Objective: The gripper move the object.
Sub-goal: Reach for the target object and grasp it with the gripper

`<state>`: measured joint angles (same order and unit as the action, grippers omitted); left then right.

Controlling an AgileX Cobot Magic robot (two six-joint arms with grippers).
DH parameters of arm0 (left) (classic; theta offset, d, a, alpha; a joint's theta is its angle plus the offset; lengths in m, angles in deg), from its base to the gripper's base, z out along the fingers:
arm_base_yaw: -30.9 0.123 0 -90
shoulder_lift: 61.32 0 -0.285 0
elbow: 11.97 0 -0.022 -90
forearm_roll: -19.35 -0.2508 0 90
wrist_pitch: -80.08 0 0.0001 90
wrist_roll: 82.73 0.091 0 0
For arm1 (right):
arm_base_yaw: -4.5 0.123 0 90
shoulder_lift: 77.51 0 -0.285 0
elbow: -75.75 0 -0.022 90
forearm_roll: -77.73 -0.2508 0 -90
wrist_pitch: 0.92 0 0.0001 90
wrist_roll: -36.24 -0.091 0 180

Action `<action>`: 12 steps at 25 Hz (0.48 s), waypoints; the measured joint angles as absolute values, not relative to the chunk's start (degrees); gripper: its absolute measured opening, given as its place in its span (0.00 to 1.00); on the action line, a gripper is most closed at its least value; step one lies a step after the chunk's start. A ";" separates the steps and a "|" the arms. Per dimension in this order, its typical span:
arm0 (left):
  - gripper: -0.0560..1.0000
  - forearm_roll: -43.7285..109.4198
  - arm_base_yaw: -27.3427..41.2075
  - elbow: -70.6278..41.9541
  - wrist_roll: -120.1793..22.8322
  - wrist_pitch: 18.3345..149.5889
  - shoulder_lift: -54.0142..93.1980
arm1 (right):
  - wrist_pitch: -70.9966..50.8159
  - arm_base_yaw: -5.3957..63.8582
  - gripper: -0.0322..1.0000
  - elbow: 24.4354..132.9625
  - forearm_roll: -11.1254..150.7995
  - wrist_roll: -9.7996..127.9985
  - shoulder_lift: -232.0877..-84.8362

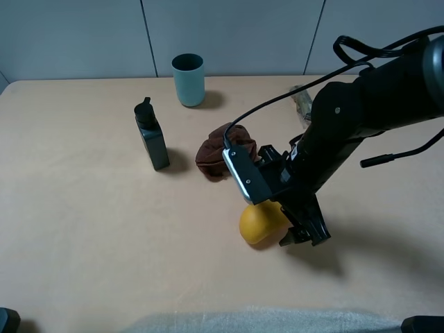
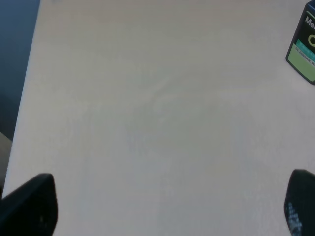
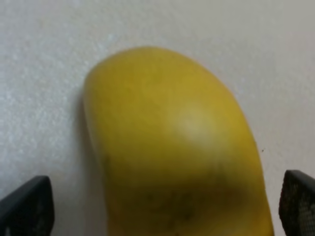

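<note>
The right gripper's fingers are low on both sides of the mango's body (image 1: pixel 267 220) (image 3: pixel 184 196), so the right gripper should close on the mango now.
The object (image 1: pixel 258 223), a smooth yellow-orange mango-like fruit, lies on the beige table (image 1: pixel 83 229) right of centre, towards the front. My right gripper (image 1: pixel 281 225) reaches down over it from the right, a silver-grey block on its wrist. In the right wrist view the object (image 3: pixel 172 147) fills the middle, and the dark fingertips (image 3: pixel 29 204) stand wide apart on either side of it, open and apart from its skin. My left gripper (image 2: pixel 165 204) hangs open over bare table, nothing between its fingers.
A brown cloth lump (image 1: pixel 222 151) sits just behind the fruit, close to the right arm. Further left stands a black bottle (image 1: pixel 152 135), which the left wrist view catches as a green-labelled corner (image 2: pixel 305 44). A teal cup (image 1: pixel 188 79) and a clear-wrapped packet (image 1: pixel 302 103) are at the back.
</note>
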<state>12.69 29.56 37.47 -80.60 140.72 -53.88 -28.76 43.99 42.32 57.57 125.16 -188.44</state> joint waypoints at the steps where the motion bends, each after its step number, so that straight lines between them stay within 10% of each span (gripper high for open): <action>1: 0.93 12.69 29.56 37.47 -80.60 140.72 -53.88 | -28.70 43.99 0.70 42.32 57.57 125.16 -188.44; 12: 0.93 12.69 29.56 37.47 -80.60 140.72 -53.88 | -28.15 43.99 0.64 42.42 57.79 125.16 -188.44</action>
<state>12.69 29.56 37.47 -80.60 140.72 -53.88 -28.15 43.99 42.42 57.79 125.16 -188.44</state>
